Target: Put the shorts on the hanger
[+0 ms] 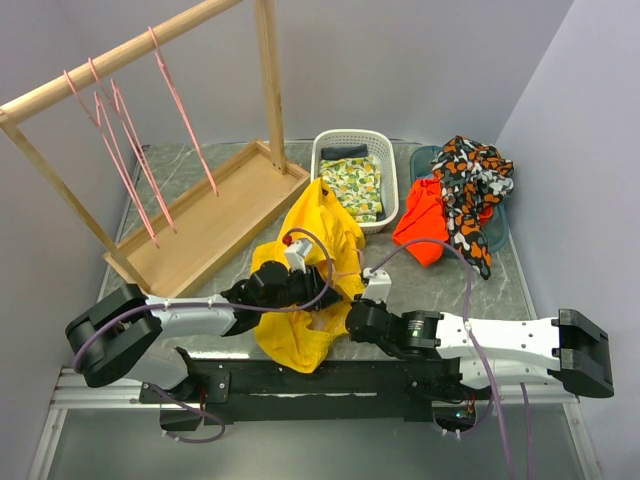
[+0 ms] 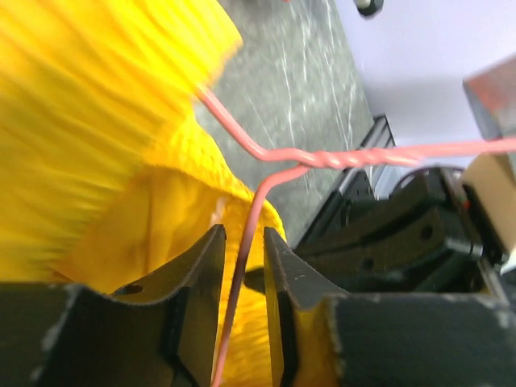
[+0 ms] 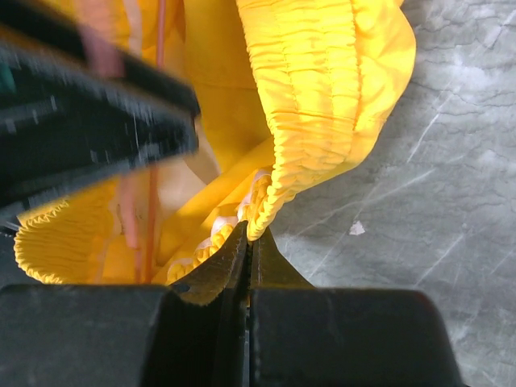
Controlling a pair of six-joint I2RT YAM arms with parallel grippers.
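Observation:
My left gripper should move toward the hanger's twisted neck before it closes on the wire between its fingers; they stop short of the neck in the left wrist view.
The yellow shorts are bunched on the table between my two arms. In the left wrist view the pink wire hanger runs across the yellow fabric. One of its wires passes down between the jaws of my left gripper. Those jaws stand slightly apart and open, with a gap on either side of the wire. My right gripper is shut on the gathered waistband edge of the shorts. A stretch of hanger wire shows inside the shorts. From above, the left gripper is over the shorts' middle and the right gripper sits at their right edge.
A wooden rack with several pink hangers stands at the back left on a wooden base. A white basket of patterned cloth is behind the shorts. An orange-red cloth and a black-white-orange cloth lie at the right.

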